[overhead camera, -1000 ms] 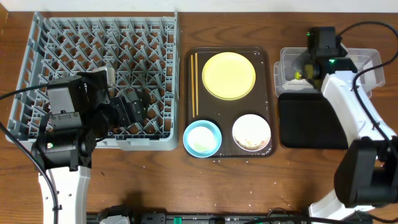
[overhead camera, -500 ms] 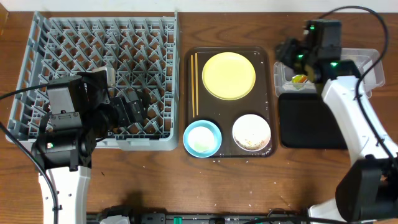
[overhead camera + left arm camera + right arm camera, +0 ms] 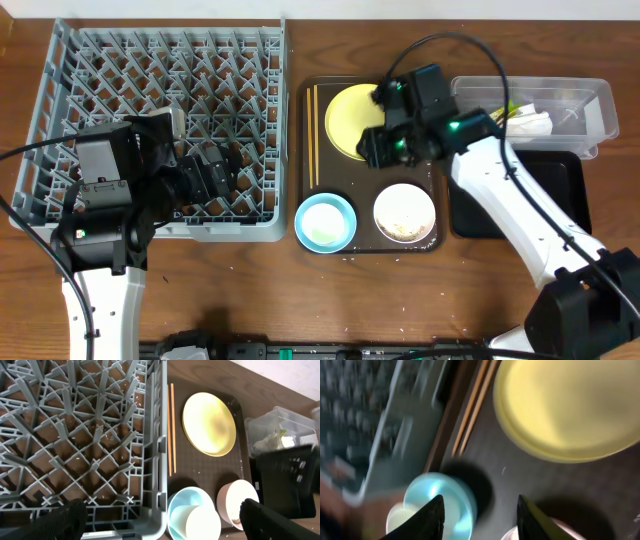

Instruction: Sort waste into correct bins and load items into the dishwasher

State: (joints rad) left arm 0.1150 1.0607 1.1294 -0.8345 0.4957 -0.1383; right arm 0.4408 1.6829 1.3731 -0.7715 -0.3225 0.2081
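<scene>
The robot's right gripper needs to take hold of the small white cup by its open rim [image 3: 324, 224] [image 3: 403, 518] next, so that its base stays free for the handover to the left gripper.
My right gripper [image 3: 372, 150] [image 3: 479, 502] hangs open with nothing between its fingers, over the yellow plate [image 3: 350, 115] [image 3: 570, 405]. The light-blue bowl [image 3: 326, 222] [image 3: 447, 495] holds a small white cup [image 3: 202, 522] and sits below and left of it. Beside that bowl is the white bowl [image 3: 405, 212] with rice grains. Thin brown chopsticks [image 3: 313, 135] [image 3: 171, 430] lie left of the plate. In the clear tub [image 3: 585, 105] lie the white tissue [image 3: 535, 122] and a bit of green wrapper [image 3: 509, 110]. My left gripper [image 3: 215, 172] [image 3: 160, 520] is wide open over the front right corner of the grey dish rack [image 3: 60, 100].
The dishes rest on a dark-brown serving tray [image 3: 362, 195] between the rack and the bins. The black tray [image 3: 555, 200] lies in front of the clear tub, partly under my right arm. Bare wooden table runs along the front edge.
My right arm swung left from the clear tub to above the serving tray, leaving the wrapper in the tub with its jaws apart. The left arm has not moved.
</scene>
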